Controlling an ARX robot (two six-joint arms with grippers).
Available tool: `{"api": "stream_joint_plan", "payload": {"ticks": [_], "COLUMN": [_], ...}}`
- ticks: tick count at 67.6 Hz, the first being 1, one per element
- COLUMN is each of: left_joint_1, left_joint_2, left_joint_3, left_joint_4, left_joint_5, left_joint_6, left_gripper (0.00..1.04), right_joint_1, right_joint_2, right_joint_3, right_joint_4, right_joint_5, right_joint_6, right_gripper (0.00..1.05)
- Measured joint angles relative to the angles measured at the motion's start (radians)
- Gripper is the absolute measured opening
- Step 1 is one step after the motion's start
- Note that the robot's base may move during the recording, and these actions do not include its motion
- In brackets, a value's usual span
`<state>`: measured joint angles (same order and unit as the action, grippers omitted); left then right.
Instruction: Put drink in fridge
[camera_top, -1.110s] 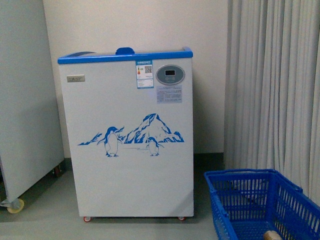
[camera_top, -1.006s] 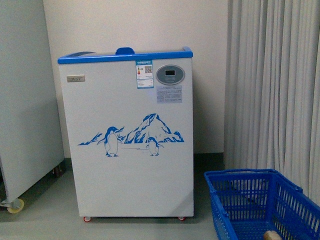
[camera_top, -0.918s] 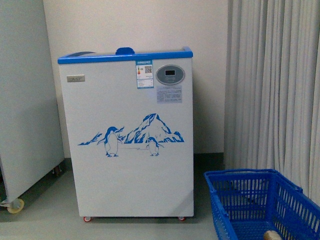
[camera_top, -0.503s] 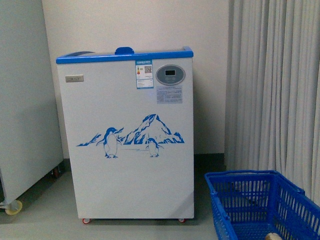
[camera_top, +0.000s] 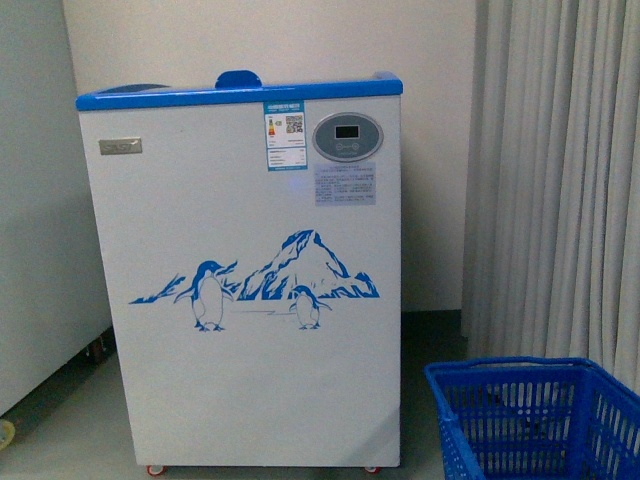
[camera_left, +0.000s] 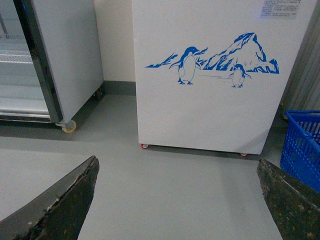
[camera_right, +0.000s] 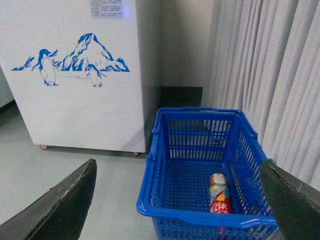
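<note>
My right gripper will next put the drink in the fridge (camera_right: 80, 85), so it should grab the drink by the red part of its label (camera_right: 220, 205).
The fridge (camera_top: 250, 300) is a white chest cooler with a blue top rim, a grey oval display panel and a blue penguin-and-mountain graphic; it fills the middle of the front view and also shows as the fridge (camera_left: 220, 75) and the fridge (camera_right: 75, 75). The drink (camera_right: 219, 194), a bottle with a red and yellow label, lies on its side inside the blue basket (camera_right: 165, 150). My right gripper (camera_right: 177, 200) hangs open above the basket's near rim, apart from the bottle. My left gripper (camera_left: 175, 200) is open over bare floor in front of the fridge.
The blue basket (camera_top: 480, 420) sits on the floor right of the fridge, in front of pale curtains (camera_top: 560, 180). A pale grey glass-door display cabinet on wheels (camera_top: 40, 200) stands left of the fridge, with its caster (camera_left: 68, 126) near the wall gap.
The front view has drawn closer to the fridge and shifted; the fridge looks larger, the basket sits lower right, and the drink's cap has left the front view.
</note>
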<state>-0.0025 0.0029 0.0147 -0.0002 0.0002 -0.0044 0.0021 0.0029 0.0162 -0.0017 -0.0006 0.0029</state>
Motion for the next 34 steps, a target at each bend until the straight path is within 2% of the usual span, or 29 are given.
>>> {"api": "stream_joint_plan", "payload": {"ticks": [34], "left_joint_1": [0.0], "left_joint_2": [0.0], "left_joint_3": [0.0], "left_joint_4": [0.0], "left_joint_5": [0.0], "left_joint_6": [0.0], "left_gripper": [0.97], "right_joint_1": [0.0], "right_joint_2": [0.0], "right_joint_3": [0.0], "right_joint_4": [0.0], "right_joint_5": [0.0], "right_joint_6": [0.0], "right_gripper": [0.97]}}
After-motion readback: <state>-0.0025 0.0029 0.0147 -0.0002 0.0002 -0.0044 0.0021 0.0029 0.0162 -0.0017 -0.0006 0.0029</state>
